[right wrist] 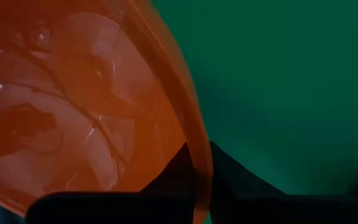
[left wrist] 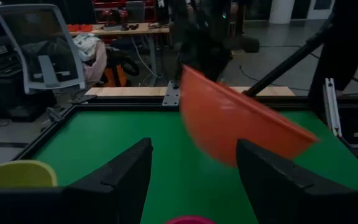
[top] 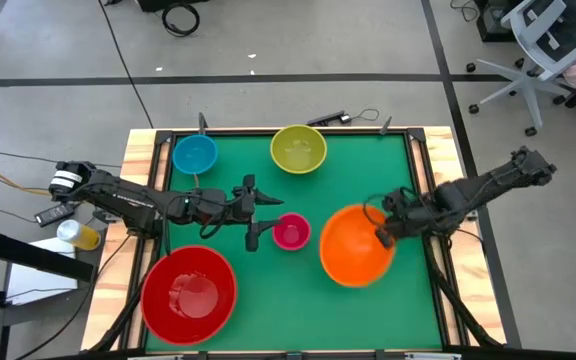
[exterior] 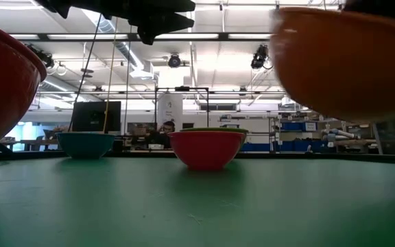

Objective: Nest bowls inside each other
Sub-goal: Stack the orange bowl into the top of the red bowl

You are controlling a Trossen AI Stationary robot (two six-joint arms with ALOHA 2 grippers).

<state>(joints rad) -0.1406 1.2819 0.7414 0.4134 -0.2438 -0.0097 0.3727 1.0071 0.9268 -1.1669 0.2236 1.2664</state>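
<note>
The orange bowl needs to nest inside the red bowl (top: 189, 293), so next my left gripper needs to grab it by its rim (top: 323, 245).
My right gripper (top: 383, 236) is shut on the orange bowl (top: 356, 245), which hangs in the air over the table's right half, tilted. The red bowl (top: 189, 293) rests on its base at the near left. The blue bowl (top: 195, 153) stands at the far left and the yellow-green bowl (top: 298, 148) at the far middle. The small pink bowl (top: 291, 232) sits at the table's middle. My left gripper (top: 257, 212) hovers open above the table just left of the pink bowl, its fingers (left wrist: 120, 177) apart with nothing between them. My right gripper pinches the orange bowl's rim (right wrist: 199, 163) on the bowl's right side, one finger inside the bowl and one outside. The fingers come slanting down from the table's right. The bowl is lifted clear of the table and tilted.
Wooden rails (top: 140, 170) frame the green mat (top: 268, 290). Free mat lies at the near middle between the red bowl and the orange bowl. Off the table stand a yellow bottle at the left and an office chair (top: 543, 40) at the far right.
</note>
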